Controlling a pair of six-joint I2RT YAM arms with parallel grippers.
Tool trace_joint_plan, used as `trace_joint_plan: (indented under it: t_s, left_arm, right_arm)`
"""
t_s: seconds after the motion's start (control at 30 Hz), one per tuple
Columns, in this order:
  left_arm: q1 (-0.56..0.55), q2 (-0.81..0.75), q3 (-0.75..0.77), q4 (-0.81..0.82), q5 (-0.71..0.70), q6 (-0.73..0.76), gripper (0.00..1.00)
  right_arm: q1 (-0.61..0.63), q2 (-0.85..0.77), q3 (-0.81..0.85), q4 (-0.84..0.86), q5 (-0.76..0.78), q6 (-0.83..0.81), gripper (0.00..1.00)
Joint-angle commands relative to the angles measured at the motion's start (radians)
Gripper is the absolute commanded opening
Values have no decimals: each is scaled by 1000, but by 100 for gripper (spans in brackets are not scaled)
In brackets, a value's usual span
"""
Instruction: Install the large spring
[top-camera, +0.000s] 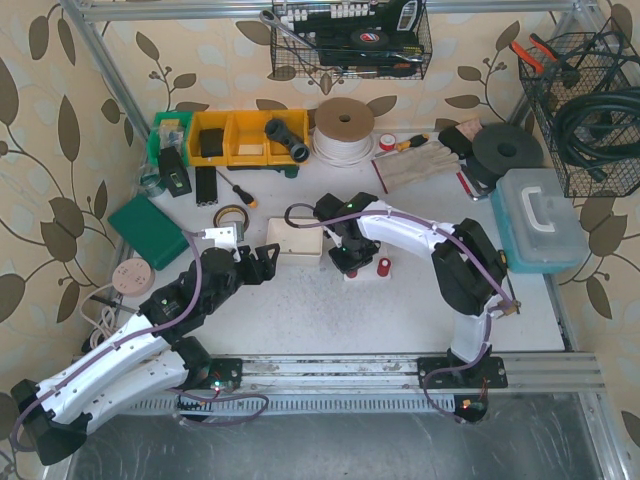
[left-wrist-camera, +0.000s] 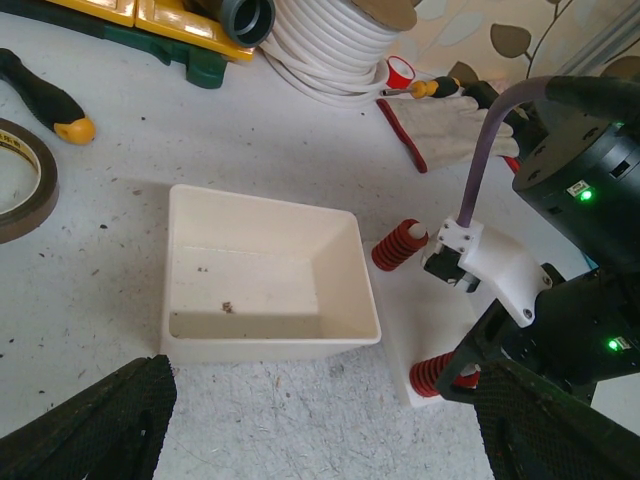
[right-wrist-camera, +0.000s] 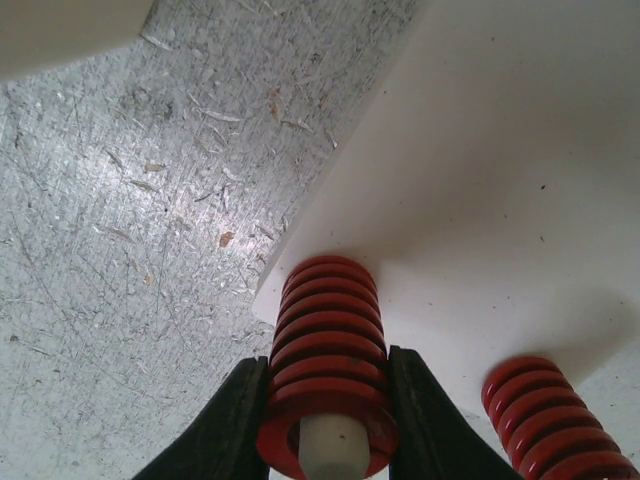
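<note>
My right gripper releases the spring next, since the white peg shows inside the spring's coils and the spring would stay on its corner peg.
A large red spring (right-wrist-camera: 327, 350) sits over a white peg (right-wrist-camera: 332, 445) at the corner of the white base plate (right-wrist-camera: 480, 180). My right gripper (right-wrist-camera: 327, 365) is shut on this spring, one black finger on each side. A second red spring (right-wrist-camera: 540, 415) stands on the plate to its right. In the left wrist view the held spring (left-wrist-camera: 432, 372) is partly hidden by the right gripper's fingers, and the other spring (left-wrist-camera: 400, 243) stands farther back. My left gripper (left-wrist-camera: 320, 400) hangs open and empty over the table, just in front of a white box (left-wrist-camera: 262, 275).
The empty white box (top-camera: 297, 242) lies left of the plate. Behind it are a tape roll (left-wrist-camera: 15, 180), a screwdriver (left-wrist-camera: 45, 100), a coil of white cable (left-wrist-camera: 330, 40) and gloves (left-wrist-camera: 450, 110). Yellow bins (top-camera: 245, 135) line the back, and a clear toolbox (top-camera: 540, 220) sits right.
</note>
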Motion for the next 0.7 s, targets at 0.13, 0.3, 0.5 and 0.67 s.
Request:
trace_joint_plan:
  t_s: [0.13,0.3,0.5,0.67]
  left_arm:
    - [-9,-9,2,20,-32,-13,85]
    - [-9,-6,6,13,-37,-16,85]
    - [-7,23,55,-44,-74,-21,85]
    - [-8,81,212,-193,-259,32,86]
  right_arm:
    - [1,-6,19,0,7,-6,32]
    - [2,-65,36,-1,28,13,79]
    - [1,-187,63,3,69,35,90]
    - [-3,-410,3,78,285,73,90]
